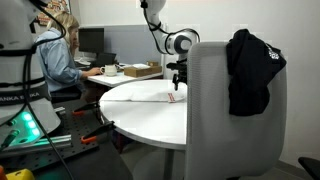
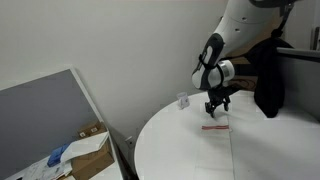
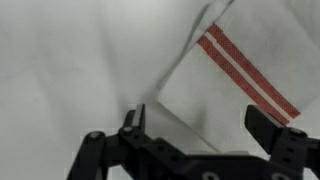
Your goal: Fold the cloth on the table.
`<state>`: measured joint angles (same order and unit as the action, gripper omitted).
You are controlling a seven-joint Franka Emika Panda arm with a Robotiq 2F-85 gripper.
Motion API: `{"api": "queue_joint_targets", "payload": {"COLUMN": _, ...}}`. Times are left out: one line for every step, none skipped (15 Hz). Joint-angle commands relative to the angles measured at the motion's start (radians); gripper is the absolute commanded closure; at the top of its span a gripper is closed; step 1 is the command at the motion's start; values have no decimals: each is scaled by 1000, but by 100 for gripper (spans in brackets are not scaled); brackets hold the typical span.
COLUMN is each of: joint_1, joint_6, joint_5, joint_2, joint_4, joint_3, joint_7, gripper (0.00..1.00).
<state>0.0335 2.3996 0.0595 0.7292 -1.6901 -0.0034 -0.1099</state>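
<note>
My gripper moves down to the cloth's corner (image 1: 180, 98) (image 3: 163, 99), before closing on the cloth. My fingers stop above the cloth, so closing now would miss it.
The cloth (image 3: 235, 70) is white with two red stripes near one edge and lies flat on the round white table (image 3: 70, 70). In both exterior views only its red edge shows clearly (image 1: 175, 97) (image 2: 215, 127) on the table (image 1: 140, 112) (image 2: 190, 155). My gripper (image 3: 200, 125) is open and empty, with its fingers on either side of a corner part of the cloth. In both exterior views the gripper (image 1: 178, 82) (image 2: 216, 108) points down, just above the cloth.
A black garment with a white logo (image 1: 250, 65) (image 2: 268, 75) hangs over a grey chair back (image 1: 230, 130). A small white mug (image 2: 183, 101) stands on the table. A seated person (image 1: 55, 50) and a desk with a cardboard box (image 1: 140, 70) are behind.
</note>
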Motion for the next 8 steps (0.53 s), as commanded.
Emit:
{"api": "queue_joint_targets", "payload": {"joint_1": 16, "joint_6": -24, "joint_5": -9, "joint_2": 37, "joint_4": 32, "joint_3": 8, "joint_7": -21, "gripper": 0}}
{"api": "queue_joint_targets", "payload": {"joint_1": 18, "joint_6": -23, "joint_5": -10, "joint_2": 41, "joint_4": 29, "joint_3": 10, "joint_7": -22, "gripper": 0}}
{"api": "queue_joint_targets", "payload": {"joint_1": 22, "joint_6": -21, "joint_5": -14, "joint_2": 47, "joint_4": 30, "joint_3": 13, "joint_7": -24, "gripper": 0}}
{"api": "queue_joint_targets", "payload": {"joint_1": 25, "joint_6": -20, "joint_5": -17, "joint_2": 51, "joint_4": 30, "joint_3": 17, "joint_7": -27, "gripper": 0}}
{"api": "queue_joint_targets", "payload": {"joint_1": 26, "joint_6": -20, "joint_5": -18, "joint_2": 54, "joint_4": 28, "joint_3": 20, "joint_7": -28, "gripper": 0}}
{"api": "queue_joint_targets", "payload": {"joint_1": 26, "joint_6": -21, "joint_5": -18, "joint_2": 57, "joint_4": 26, "joint_3": 22, "joint_7": -30, "gripper": 18}}
{"api": "queue_joint_targets", "payload": {"joint_1": 27, "joint_6": -21, "joint_5": -19, "joint_2": 60, "joint_4": 24, "joint_3": 25, "joint_7": -33, "gripper": 26}}
{"api": "queue_joint_targets", "payload": {"joint_1": 27, "joint_6": -21, "joint_5": -19, "joint_2": 62, "joint_4": 22, "joint_3": 27, "joint_7": -36, "gripper": 34}}
